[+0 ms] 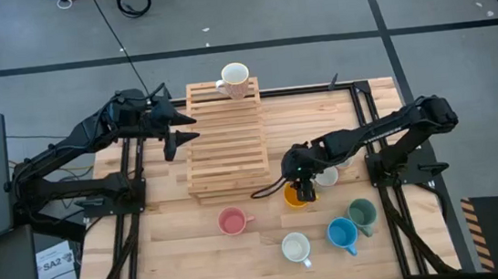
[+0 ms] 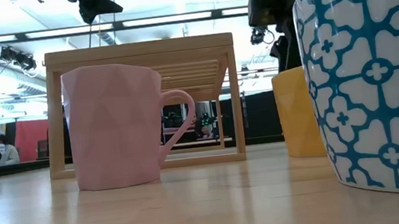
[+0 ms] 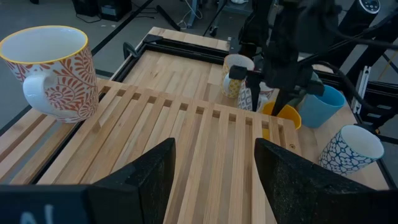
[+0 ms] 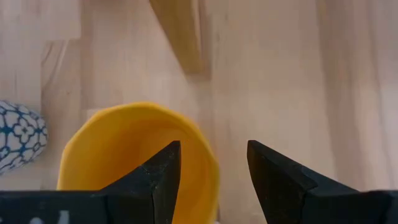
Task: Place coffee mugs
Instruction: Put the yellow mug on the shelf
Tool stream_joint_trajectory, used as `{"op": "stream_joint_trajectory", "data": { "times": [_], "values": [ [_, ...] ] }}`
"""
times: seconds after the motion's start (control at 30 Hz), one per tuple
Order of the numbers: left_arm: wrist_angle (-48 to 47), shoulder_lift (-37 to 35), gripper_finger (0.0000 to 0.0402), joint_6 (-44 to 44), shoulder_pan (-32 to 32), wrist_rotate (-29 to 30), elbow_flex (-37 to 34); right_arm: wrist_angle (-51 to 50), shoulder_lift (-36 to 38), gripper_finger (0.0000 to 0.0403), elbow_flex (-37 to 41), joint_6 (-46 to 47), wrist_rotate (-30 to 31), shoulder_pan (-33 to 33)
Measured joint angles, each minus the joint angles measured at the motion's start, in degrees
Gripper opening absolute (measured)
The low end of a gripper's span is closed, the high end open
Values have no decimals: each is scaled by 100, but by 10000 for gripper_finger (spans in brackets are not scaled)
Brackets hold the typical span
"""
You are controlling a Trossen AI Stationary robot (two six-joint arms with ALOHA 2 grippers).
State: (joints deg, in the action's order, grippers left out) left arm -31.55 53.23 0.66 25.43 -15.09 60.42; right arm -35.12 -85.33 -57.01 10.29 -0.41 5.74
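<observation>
My right gripper is to grab the yellow-orange mug's rim (image 1: 289,191) next. Then it can set the mug on the wooden slatted rack (image 1: 226,137).
A yellow-orange mug (image 1: 293,199) (image 4: 134,155) stands upright on the table just right of the wooden slatted rack (image 1: 226,137). My right gripper (image 1: 302,187) (image 4: 214,171) hangs open right above it, pointing steeply down. One finger is over the mug's hollow and the other outside its rim, and I see no touch. My left gripper (image 1: 180,132) (image 3: 214,177) is open and holds nothing above the rack's left side. A white mug with an orange-red leaf pattern (image 1: 235,79) (image 3: 53,71) stands on the rack's far end.
On the table's near half stand a pink mug (image 1: 231,221) (image 2: 114,125), a white mug with a blue pattern (image 1: 295,247) (image 2: 375,69), a blue mug (image 1: 341,233) and a dark green mug (image 1: 362,213). A pale mug (image 1: 328,177) stands close beside my right gripper.
</observation>
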Motion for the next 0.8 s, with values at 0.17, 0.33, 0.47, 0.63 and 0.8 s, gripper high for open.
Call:
{"op": "stream_joint_trajectory", "data": {
  "times": [0.17, 0.33, 0.47, 0.63, 0.8],
  "values": [
    [0, 2, 227, -2, -2, 1, 0, -194, -81, 188, -2, 4, -118, 0],
    [-5, 0, 227, -4, -2, 2, 0, -245, -290, 166, -2, 4, -136, 0],
    [-5, 0, 227, -4, -2, 2, 0, -245, -448, 132, -2, 4, -150, 0],
    [-5, 2, 227, -4, -2, 2, 0, -251, -445, 68, -2, 16, -141, 2],
    [-3, 2, 227, -4, -2, 2, 0, -228, -414, 34, 0, 4, -114, 0]
  ]
}}
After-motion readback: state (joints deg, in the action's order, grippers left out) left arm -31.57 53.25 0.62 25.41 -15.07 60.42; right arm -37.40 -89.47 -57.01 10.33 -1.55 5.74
